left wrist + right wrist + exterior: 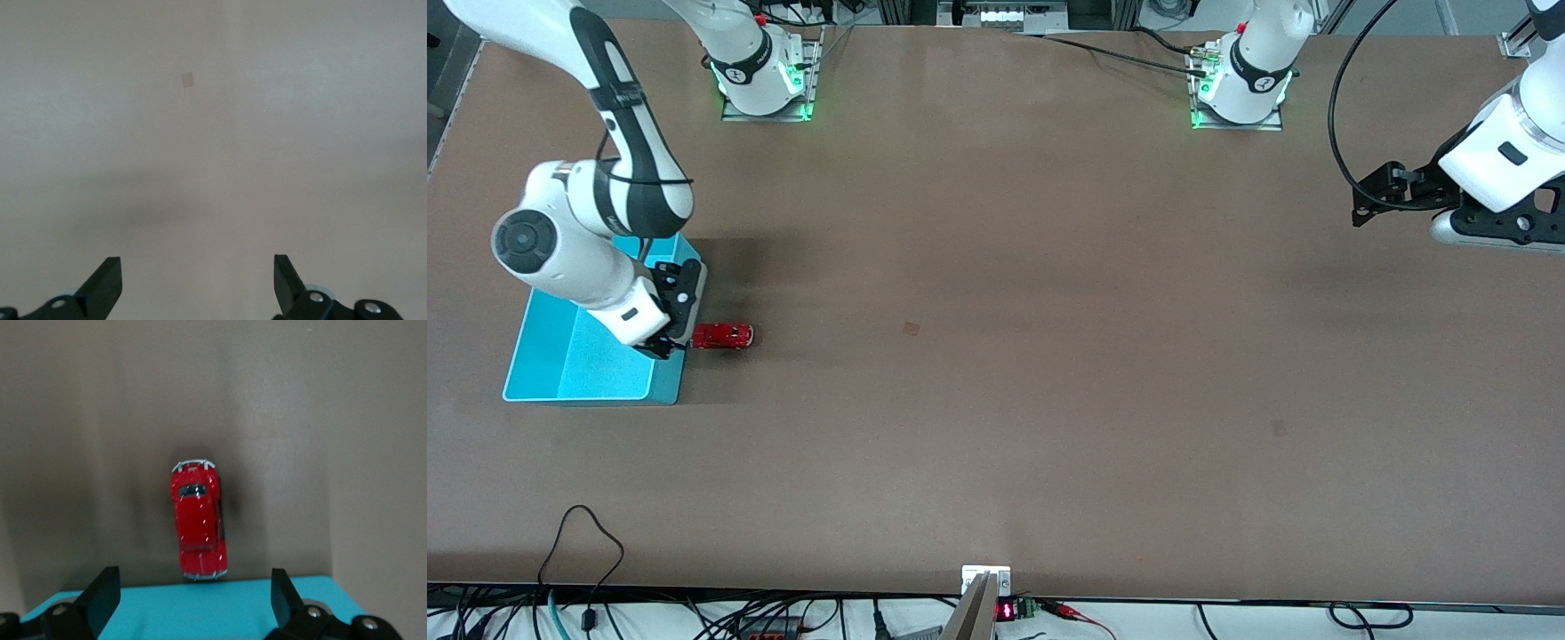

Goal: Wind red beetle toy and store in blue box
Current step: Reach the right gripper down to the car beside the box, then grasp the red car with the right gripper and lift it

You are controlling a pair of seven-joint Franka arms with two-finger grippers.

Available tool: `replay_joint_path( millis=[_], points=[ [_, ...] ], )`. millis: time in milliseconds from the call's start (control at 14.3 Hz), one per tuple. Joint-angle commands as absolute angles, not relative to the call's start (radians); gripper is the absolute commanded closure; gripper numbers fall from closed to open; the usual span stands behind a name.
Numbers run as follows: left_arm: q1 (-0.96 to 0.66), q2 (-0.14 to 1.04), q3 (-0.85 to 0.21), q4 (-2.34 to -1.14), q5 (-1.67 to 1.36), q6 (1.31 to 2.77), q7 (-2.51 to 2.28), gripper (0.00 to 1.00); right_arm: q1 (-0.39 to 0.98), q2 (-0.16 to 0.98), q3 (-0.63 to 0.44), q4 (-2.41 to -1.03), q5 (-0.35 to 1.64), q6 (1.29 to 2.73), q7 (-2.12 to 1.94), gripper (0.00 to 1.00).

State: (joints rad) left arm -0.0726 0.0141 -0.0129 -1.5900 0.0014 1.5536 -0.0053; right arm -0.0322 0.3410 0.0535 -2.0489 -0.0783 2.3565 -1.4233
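Observation:
I need to grab the red beetle toy by the sides of its cabin with my right gripper next. Then it can be stored in the blue box.
The red beetle toy stands on the table right beside the wall of the blue box that faces the left arm's end. My right gripper hangs over that wall of the box, open and empty, just short of the toy. In the right wrist view the toy lies past the box's blue surface, beyond my open right gripper. My left gripper waits open and empty over bare table at the left arm's end; it also shows in the left wrist view.
A small square mark sits on the brown table near its middle, also in the left wrist view. A faint dark spot lies nearer the front camera. Cables run along the table's front edge.

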Motion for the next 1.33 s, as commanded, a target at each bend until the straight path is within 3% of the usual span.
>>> replay_joint_path(
  millis=[0,700,979,1119,1189,1259],
  points=[
    [-0.072,0.003,-0.012,-1.589,-0.006,1.555,0.017,0.0,-0.028,0.397,0.055,-2.043,-0.087,2.428,-1.45,0.0],
    [-0.068,0.003,-0.012,-1.589,-0.011,1.554,0.018,0.0,-0.023,0.462,0.055,-2.147,-0.087,2.621,-1.477,0.0],
    [-0.067,0.003,-0.012,-1.589,-0.011,1.554,0.018,0.0,-0.023,0.466,0.055,-2.152,-0.086,2.629,-1.459,0.04],
    [-0.067,0.003,-0.012,-1.589,-0.011,1.554,0.018,0.0,-0.023,0.463,0.055,-2.151,-0.087,2.623,-1.46,0.52],
    [-0.067,0.003,-0.012,-1.589,-0.011,1.554,0.018,0.0,-0.021,0.462,0.055,-2.151,-0.087,2.622,-1.46,0.73],
    [-0.067,0.003,-0.012,-1.589,-0.011,1.554,0.018,0.0,-0.018,0.46,0.055,-2.151,-0.087,2.622,-1.46,0.87]
  ],
)
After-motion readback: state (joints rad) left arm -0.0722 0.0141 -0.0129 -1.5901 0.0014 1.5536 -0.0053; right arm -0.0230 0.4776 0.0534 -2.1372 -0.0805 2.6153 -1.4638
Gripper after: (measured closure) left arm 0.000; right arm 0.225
